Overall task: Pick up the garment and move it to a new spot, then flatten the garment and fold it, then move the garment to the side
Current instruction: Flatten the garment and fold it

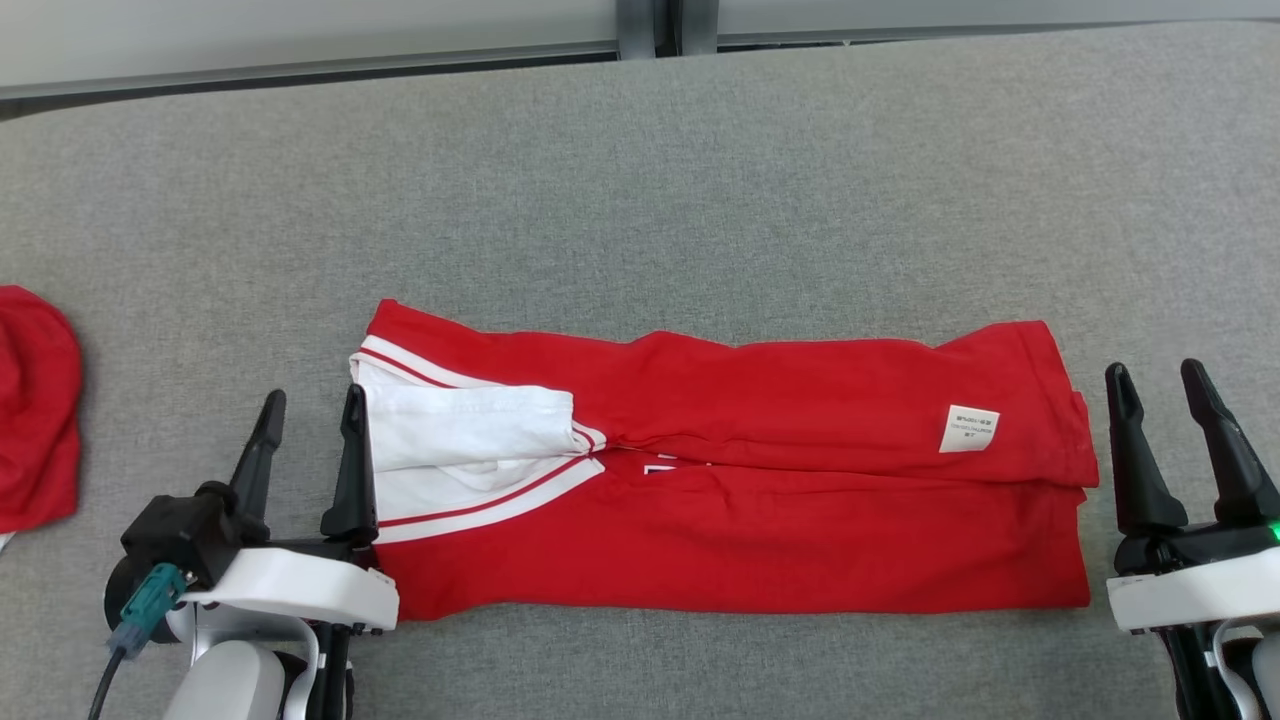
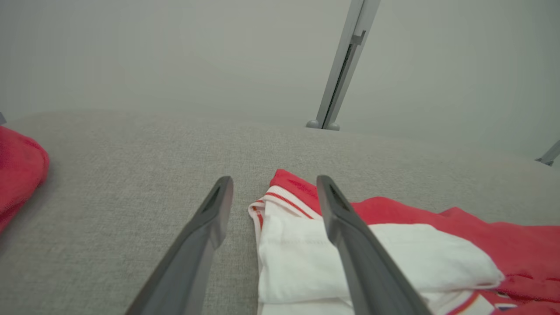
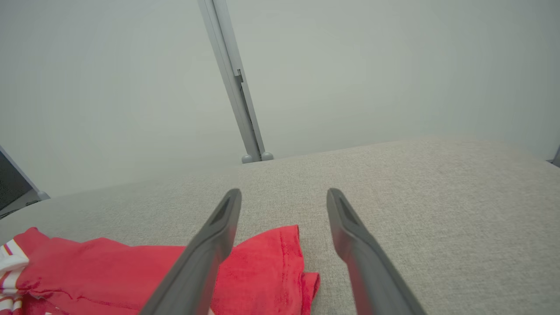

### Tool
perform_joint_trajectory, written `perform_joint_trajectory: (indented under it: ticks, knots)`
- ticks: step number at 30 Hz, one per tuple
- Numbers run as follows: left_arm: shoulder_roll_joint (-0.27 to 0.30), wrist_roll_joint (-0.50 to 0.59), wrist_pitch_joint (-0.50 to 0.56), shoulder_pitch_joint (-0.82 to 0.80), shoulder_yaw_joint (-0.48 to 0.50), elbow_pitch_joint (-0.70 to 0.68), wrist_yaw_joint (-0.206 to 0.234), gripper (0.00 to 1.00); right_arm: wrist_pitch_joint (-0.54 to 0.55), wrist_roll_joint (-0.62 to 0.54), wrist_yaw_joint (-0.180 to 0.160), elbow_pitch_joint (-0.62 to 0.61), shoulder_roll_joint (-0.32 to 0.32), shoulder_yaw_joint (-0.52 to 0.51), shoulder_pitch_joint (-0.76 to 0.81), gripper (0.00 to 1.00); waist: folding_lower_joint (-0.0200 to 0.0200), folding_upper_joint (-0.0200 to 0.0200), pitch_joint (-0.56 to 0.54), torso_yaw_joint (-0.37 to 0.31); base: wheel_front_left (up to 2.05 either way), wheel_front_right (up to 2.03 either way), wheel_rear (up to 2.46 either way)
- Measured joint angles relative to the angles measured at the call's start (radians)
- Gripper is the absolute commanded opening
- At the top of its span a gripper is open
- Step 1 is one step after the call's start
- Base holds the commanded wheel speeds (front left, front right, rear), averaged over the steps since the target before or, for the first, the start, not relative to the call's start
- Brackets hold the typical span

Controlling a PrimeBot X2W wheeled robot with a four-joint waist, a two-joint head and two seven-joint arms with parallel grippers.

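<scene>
The folded red band (image 1: pixel 768 468) is flat and wide. So my right gripper should pinch its open hem end (image 1: pixel 1077 450) next.
The garment (image 1: pixel 760 470) is a red shirt with a white collar and striped trim, folded into a long band across the grey surface, a white label near its right end. My left gripper (image 1: pixel 310 415) stands open just off the collar end, with nothing between its fingers; in the left wrist view the left gripper (image 2: pixel 273 188) has its right finger over the white collar (image 2: pixel 306 258). My right gripper (image 1: pixel 1160 385) stands open just right of the garment's hem. In the right wrist view the right gripper (image 3: pixel 284 199) hovers above the red hem corner (image 3: pixel 271 271), apart from it.
Another red cloth (image 1: pixel 35 410) lies at the left edge of the grey padded table (image 1: pixel 640 180), also visible as red cloth (image 2: pixel 17 170) in the left wrist view. A pale wall and a metal post (image 2: pixel 341 65) rise behind the table's far edge.
</scene>
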Motion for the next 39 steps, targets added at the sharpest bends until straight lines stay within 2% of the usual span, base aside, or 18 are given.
perform_joint_trajectory:
  ticks: [4,11,22,39]
  knots:
    - [-0.017,0.081,-0.002,0.046,0.029,-0.145,0.039,1.0,-0.01,-0.142,0.0,-0.063,0.046,-0.043,0.024,1.0,0.0,0.0,-0.023,0.005,0.0,0.0,0.0]
    - [-0.024,0.156,-0.004,0.14,0.021,-0.258,0.08,1.0,0.011,-0.291,0.0,-0.144,0.103,-0.05,0.105,1.0,0.0,0.0,-0.08,0.009,0.0,0.0,0.0]
    - [-0.029,0.176,0.037,0.249,-0.013,-0.302,0.121,1.0,0.055,-0.334,0.0,-0.187,0.153,-0.053,0.205,1.0,-0.0001,0.0,-0.16,0.011,0.0,0.0,0.0]
    - [-0.022,0.171,0.055,0.253,-0.02,-0.313,0.138,1.0,0.059,-0.318,0.0,-0.162,0.154,-0.051,0.204,1.0,0.0,0.0,-0.148,0.015,0.0,0.0,0.0]
